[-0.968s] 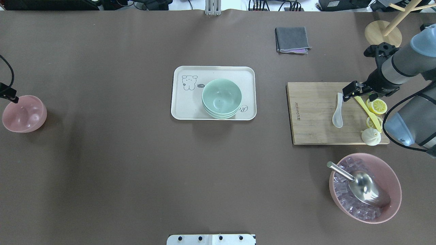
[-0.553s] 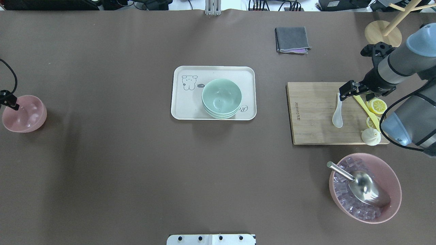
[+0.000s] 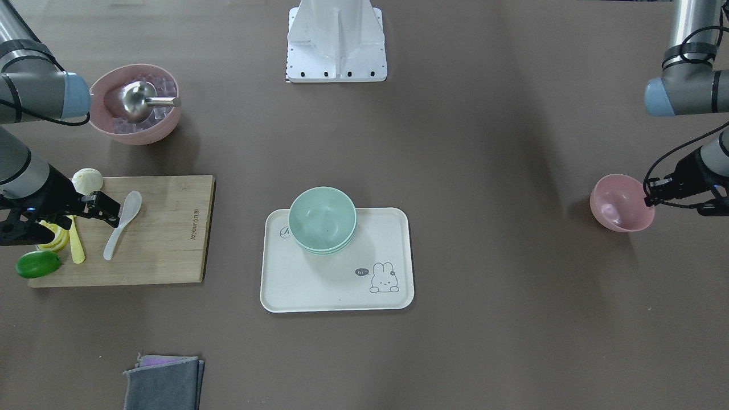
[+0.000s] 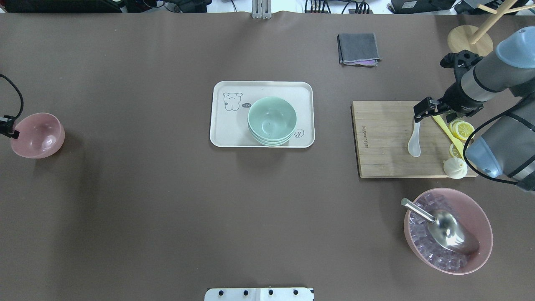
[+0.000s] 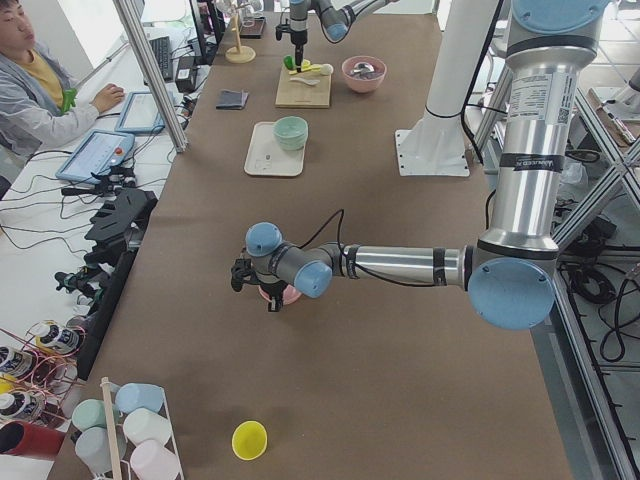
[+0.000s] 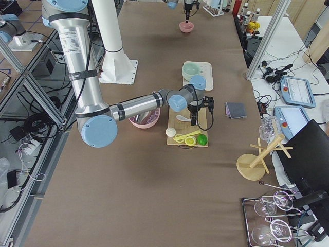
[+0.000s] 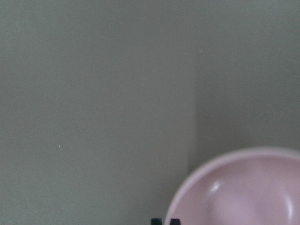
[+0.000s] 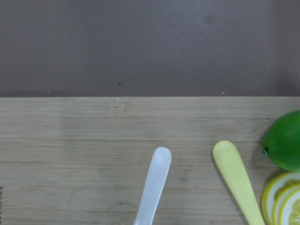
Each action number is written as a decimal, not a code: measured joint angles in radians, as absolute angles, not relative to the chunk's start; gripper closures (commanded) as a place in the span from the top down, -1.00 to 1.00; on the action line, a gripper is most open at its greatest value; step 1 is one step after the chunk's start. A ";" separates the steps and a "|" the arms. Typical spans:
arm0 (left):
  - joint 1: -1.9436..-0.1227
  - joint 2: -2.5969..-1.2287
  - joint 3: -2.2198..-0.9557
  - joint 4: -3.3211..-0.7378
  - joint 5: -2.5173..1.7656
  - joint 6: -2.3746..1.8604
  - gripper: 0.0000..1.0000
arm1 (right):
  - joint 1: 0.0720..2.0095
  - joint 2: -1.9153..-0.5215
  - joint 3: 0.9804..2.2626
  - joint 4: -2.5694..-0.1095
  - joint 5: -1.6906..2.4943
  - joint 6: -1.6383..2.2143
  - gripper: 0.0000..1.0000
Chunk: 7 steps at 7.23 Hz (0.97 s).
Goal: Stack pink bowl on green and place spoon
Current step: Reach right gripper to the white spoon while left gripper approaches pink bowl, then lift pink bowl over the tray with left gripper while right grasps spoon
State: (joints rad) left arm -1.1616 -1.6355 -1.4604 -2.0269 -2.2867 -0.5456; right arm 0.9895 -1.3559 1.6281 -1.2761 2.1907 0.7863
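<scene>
I need to grab the white spoon by its handle (image 3: 114,240) with my right gripper next, to place the spoon in the pink bowl (image 3: 620,203).
The small pink bowl (image 4: 37,134) is at the table's far left, tilted and held a little off the surface. My left gripper (image 4: 9,128) is shut on its rim, as the front view shows too (image 3: 654,198). The bowl fills the lower right of the left wrist view (image 7: 243,192). A stack of green bowls (image 4: 272,120) stands on the white tray (image 4: 225,129) at mid-table. The white spoon (image 4: 414,140) lies on the cutting board (image 4: 384,138). My right gripper (image 4: 419,113) hovers open over the spoon's handle end (image 8: 152,187), apart from it.
On the board lie a yellow utensil (image 4: 449,131), lemon slices (image 4: 464,129), a dumpling (image 4: 454,168) and a lime (image 3: 37,263). A large pink bowl of ice (image 4: 480,246) with a metal scoop stands at the near right. A grey cloth (image 4: 358,49) and a wooden stand (image 4: 464,39) are at the back right.
The pink bowl has shifted right and risen with my left gripper on its rim. My right gripper has moved left along the board to the spoon's handle end.
</scene>
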 measured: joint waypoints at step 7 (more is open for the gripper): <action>-0.946 -2.097 -1.765 -1.533 -2.262 -0.986 -1.00 | 0.931 -1.312 1.591 -1.277 2.156 0.875 0.69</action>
